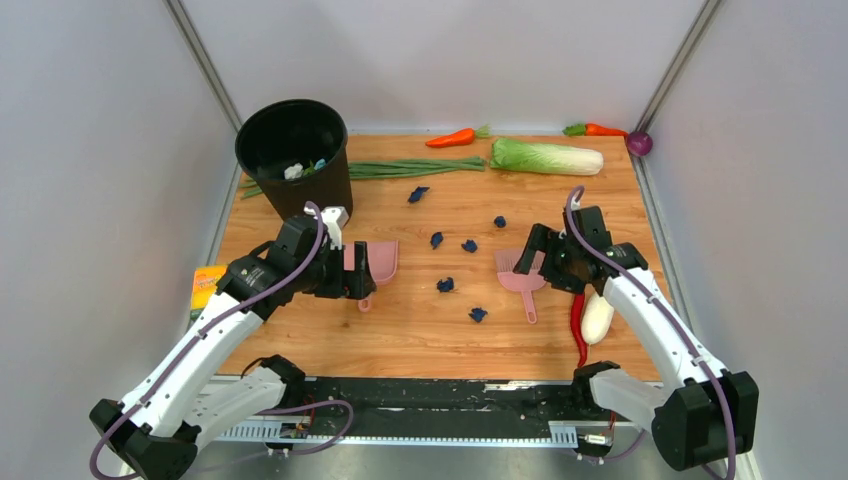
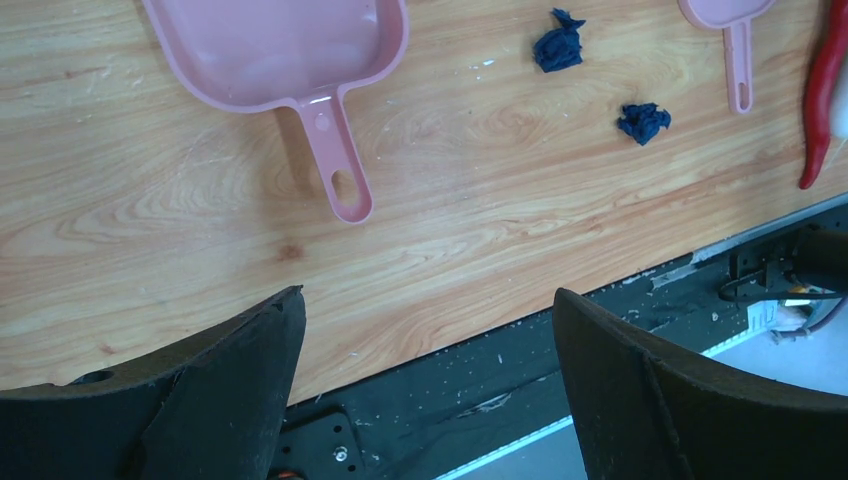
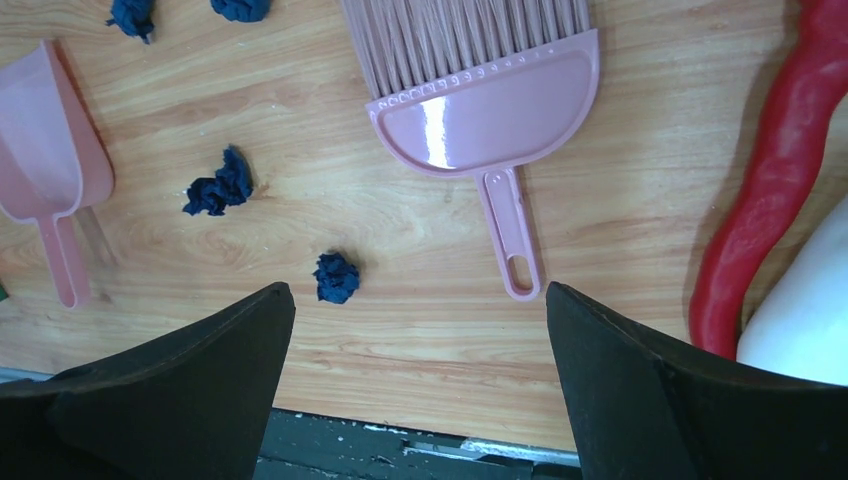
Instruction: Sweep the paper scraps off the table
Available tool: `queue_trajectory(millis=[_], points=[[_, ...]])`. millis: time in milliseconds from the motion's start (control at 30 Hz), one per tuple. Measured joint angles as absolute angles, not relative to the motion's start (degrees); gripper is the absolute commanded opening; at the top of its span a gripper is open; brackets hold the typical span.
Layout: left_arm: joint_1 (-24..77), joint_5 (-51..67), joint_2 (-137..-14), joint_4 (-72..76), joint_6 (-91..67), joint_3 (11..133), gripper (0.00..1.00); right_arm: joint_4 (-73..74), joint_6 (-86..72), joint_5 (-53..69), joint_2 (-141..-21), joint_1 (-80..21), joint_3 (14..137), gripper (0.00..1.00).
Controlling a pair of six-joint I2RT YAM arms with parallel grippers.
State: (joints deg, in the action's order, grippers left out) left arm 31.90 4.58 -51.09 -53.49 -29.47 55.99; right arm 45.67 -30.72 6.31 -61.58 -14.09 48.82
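Note:
My right gripper grabs the brush by its handle near the holed end (image 1: pixel 530 311) (image 3: pixel 516 254) next, and this leaves the brush's head free to hand over.
Several navy paper scraps lie on the wood table (image 1: pixel 420 340), among them scraps at the back (image 1: pixel 418 194), in the middle (image 1: pixel 445 285) and nearer the front (image 1: pixel 478 314). A pink dustpan (image 1: pixel 382 262) lies left of them and a pink brush (image 1: pixel 520 278) lies to their right. My left gripper (image 1: pixel 352 272) is open and empty, hovering by the dustpan (image 2: pixel 270 50), whose handle points toward it. My right gripper (image 1: pixel 538 256) is open and empty above the brush (image 3: pixel 480 100). Two scraps (image 3: pixel 218 185) (image 3: pixel 337 277) lie left of the brush handle.
A black bucket (image 1: pixel 292 150) holding trash stands back left. Green onions (image 1: pixel 420 168), two carrots (image 1: pixel 452 138), a cabbage (image 1: pixel 545 156) and a purple onion (image 1: pixel 640 143) line the back. A red chili (image 1: pixel 579 325) and a white radish (image 1: pixel 597 315) lie under my right arm. A black rail (image 1: pixel 420 395) runs along the front.

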Motion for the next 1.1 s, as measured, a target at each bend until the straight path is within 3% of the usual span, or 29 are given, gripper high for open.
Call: queue_trajectory(millis=[300, 667, 867, 1100], points=[[31.9, 2.61, -49.28, -54.19, -29.3, 56.01, 1.0, 48.88, -29.26, 4.38, -63.48, -16.73, 49.36, 1.0], [31.9, 1.19, -47.13, -55.2, -29.26, 56.58, 1.0, 52.03, -29.12, -3.9, -79.5, -26.83, 52.66, 1.0], [31.9, 1.02, -45.8, -55.7, -29.23, 56.58, 1.0, 51.9, -28.97, -8.12, -83.66, -27.9, 54.17, 0.93], [31.9, 0.86, -45.52, -55.94, -29.19, 56.58, 1.0, 48.49, -29.45, -10.22, -85.95, -27.88, 51.31, 0.77]])
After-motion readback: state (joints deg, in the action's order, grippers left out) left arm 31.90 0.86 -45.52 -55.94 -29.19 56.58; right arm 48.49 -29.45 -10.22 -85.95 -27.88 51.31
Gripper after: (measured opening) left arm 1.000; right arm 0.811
